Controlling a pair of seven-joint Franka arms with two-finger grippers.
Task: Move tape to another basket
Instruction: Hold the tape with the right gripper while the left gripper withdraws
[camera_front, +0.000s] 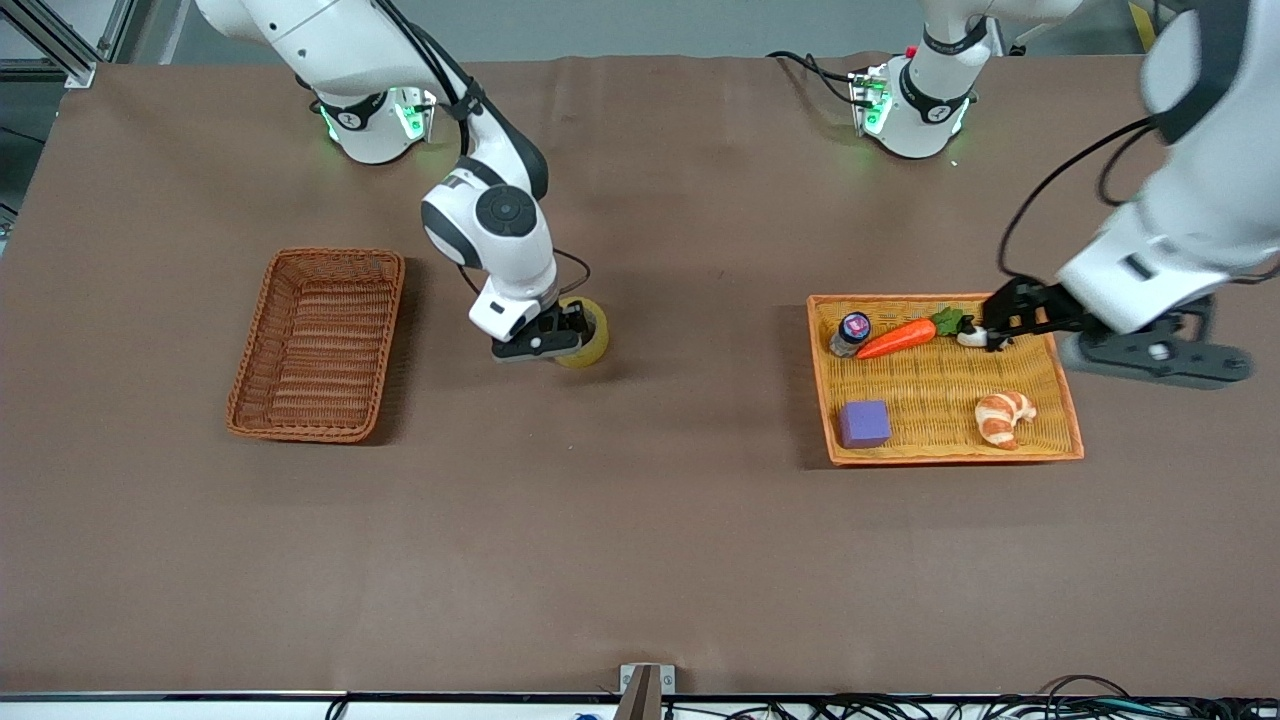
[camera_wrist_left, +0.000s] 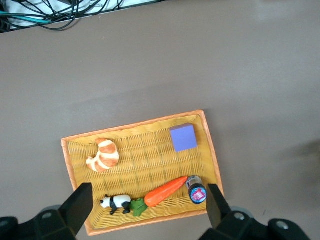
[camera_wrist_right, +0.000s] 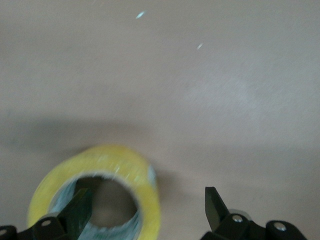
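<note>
I need to move the tape to the wicker basket (camera_front: 315, 350), so next I should grab the tape by the roll's wall (camera_front: 601, 326) with my right gripper.
The tape (camera_front: 592, 338), a yellowish roll with a grey core, rests on the brown table between the two baskets, closer to the reddish-brown wicker basket (camera_front: 315, 350). My right gripper (camera_front: 572, 326) is down at the roll and open. In the right wrist view one finger (camera_wrist_right: 79, 206) is inside the hole of the tape (camera_wrist_right: 145, 185), while the other finger (camera_wrist_right: 216, 206) is outside and well clear of the roll's wall. My left gripper (camera_front: 996, 326) hangs open over the yellow basket (camera_front: 930, 390) with nothing between its fingers.
The yellow basket (camera_wrist_left: 145, 160) at the left arm's end holds a carrot (camera_front: 897, 338), a toy panda (camera_wrist_left: 115, 203), a small bottle (camera_front: 852, 330), a purple cube (camera_front: 864, 423) and a croissant (camera_front: 1005, 417). The wicker basket holds nothing.
</note>
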